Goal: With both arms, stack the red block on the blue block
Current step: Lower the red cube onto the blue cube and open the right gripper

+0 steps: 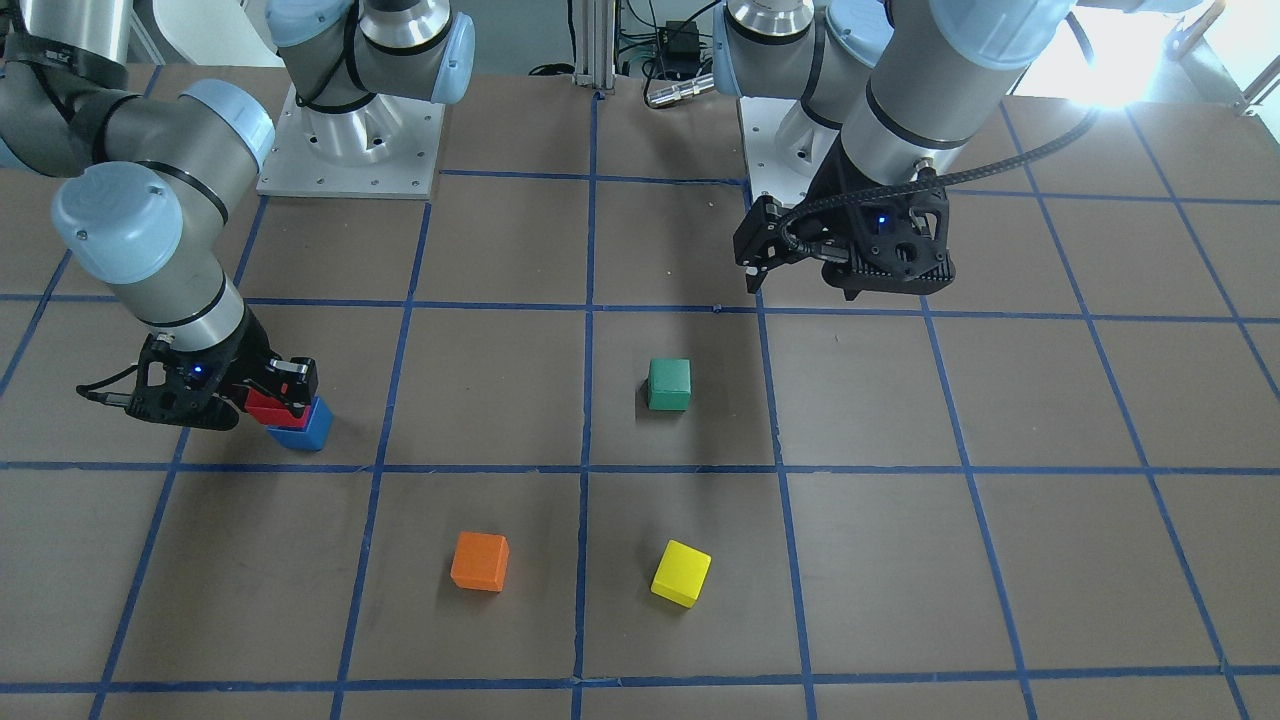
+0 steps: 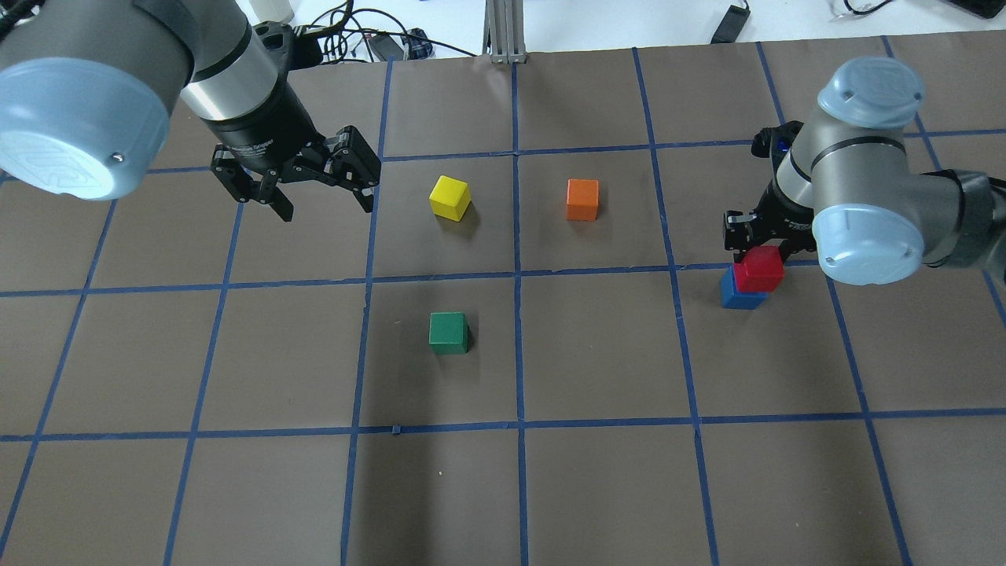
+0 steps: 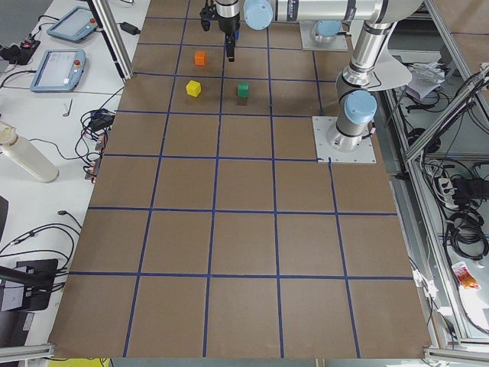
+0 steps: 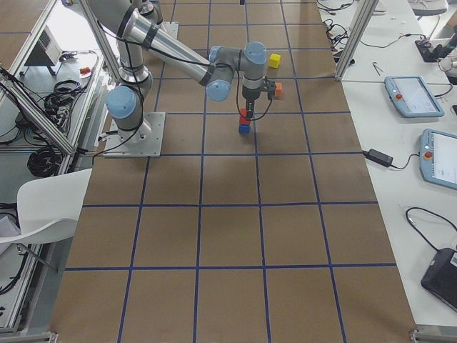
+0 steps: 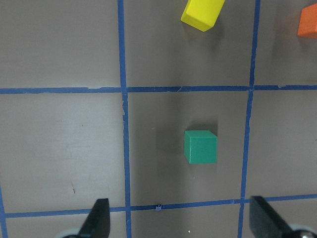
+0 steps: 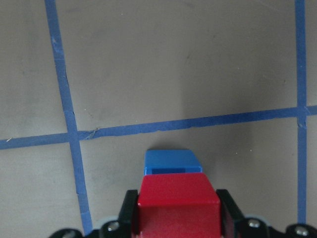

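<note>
The red block would stay in place, as it has its lower edge [image 1: 286, 425] down on the blue block's top [image 1: 317, 415], so the robot's right gripper needs to let go of it.
My right gripper [image 2: 758, 251] is shut on the red block [image 2: 764, 268] and holds it over the blue block [image 2: 737, 292], which stands on the table at the right. The red block sits slightly offset from the blue one. I cannot tell whether they touch. The right wrist view shows the red block [image 6: 178, 198] between the fingers with the blue block [image 6: 171, 161] under it. In the front view the red block [image 1: 268, 405] and blue block [image 1: 305, 430] are at the left. My left gripper [image 2: 314, 185] is open and empty high above the table's middle.
A green cube [image 2: 449, 332] stands near the middle, and also shows in the left wrist view [image 5: 200, 147]. A yellow cube [image 2: 450, 196] and an orange cube [image 2: 582, 199] stand further out. Blue tape lines grid the brown table [image 2: 597, 487].
</note>
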Controlling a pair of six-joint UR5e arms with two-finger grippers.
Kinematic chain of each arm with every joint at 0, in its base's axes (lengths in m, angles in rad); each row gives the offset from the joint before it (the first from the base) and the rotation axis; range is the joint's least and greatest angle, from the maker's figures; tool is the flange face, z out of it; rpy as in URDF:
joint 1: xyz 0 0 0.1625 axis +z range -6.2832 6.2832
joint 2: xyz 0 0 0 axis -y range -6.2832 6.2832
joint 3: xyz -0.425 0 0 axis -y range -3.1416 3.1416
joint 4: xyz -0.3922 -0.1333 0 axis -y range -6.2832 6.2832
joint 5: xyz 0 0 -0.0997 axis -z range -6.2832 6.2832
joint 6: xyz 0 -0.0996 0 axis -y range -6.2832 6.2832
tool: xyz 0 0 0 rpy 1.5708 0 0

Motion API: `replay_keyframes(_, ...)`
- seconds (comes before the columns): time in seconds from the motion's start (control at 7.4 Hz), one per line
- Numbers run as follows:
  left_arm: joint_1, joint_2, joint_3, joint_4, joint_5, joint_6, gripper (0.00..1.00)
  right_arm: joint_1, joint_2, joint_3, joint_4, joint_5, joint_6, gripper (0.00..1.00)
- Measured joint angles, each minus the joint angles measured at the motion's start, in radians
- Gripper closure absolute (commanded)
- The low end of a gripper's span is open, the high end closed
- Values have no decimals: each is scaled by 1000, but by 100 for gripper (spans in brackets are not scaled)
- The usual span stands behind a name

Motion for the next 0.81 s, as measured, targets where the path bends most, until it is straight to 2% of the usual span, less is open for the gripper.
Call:
replay_keyframes(0.68,0,0,0,0,0,2,0,0,4,1,-4,3,1,100)
replay_keyframes(0.81,0,-1,0,0,0,2,0,0,7,1,-4,3,1,91)
